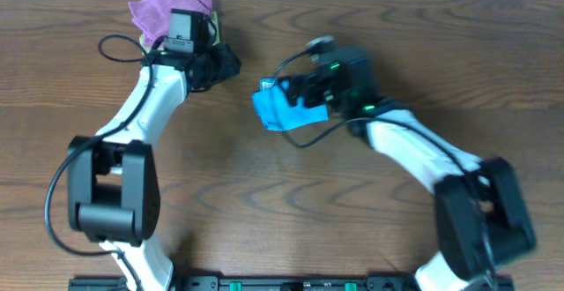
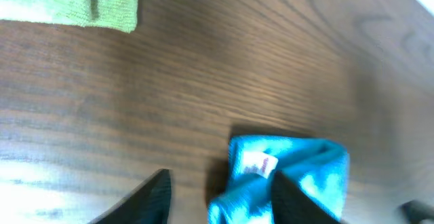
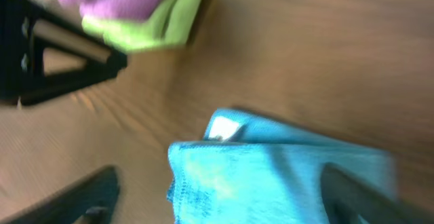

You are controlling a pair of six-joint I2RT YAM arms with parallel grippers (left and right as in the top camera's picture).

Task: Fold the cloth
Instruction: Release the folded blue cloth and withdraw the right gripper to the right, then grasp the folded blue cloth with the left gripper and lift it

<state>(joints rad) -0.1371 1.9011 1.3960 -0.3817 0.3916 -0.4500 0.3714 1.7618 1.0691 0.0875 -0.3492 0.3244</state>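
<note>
My left gripper should next grab the sky-blue cloth point(image 1: 278, 110) by its folded edge near the white tag. Then it can pull and straighten the fold.
The sky-blue cloth point(image 1: 278, 110) lies bunched and partly folded on the wooden table near the middle. Its white tag shows in the left wrist view point(image 2: 261, 163) and the right wrist view point(image 3: 222, 129). My right gripper point(image 1: 298, 93) is over the cloth's right part, open, with its fingers point(image 3: 220, 183) wide on either side of the cloth point(image 3: 264, 176). My left gripper point(image 1: 220, 62) is up and to the left of the cloth, apart from it. It is open point(image 2: 220, 180), and the cloth point(image 2: 319, 173) lies just ahead of its right finger.
A purple cloth point(image 1: 167, 4) lies at the table's far left edge, on a light green cloth point(image 3: 159, 27), close behind my left arm. A green cloth point(image 2: 74, 3) also shows in the left wrist view. Cables trail from both arms.
</note>
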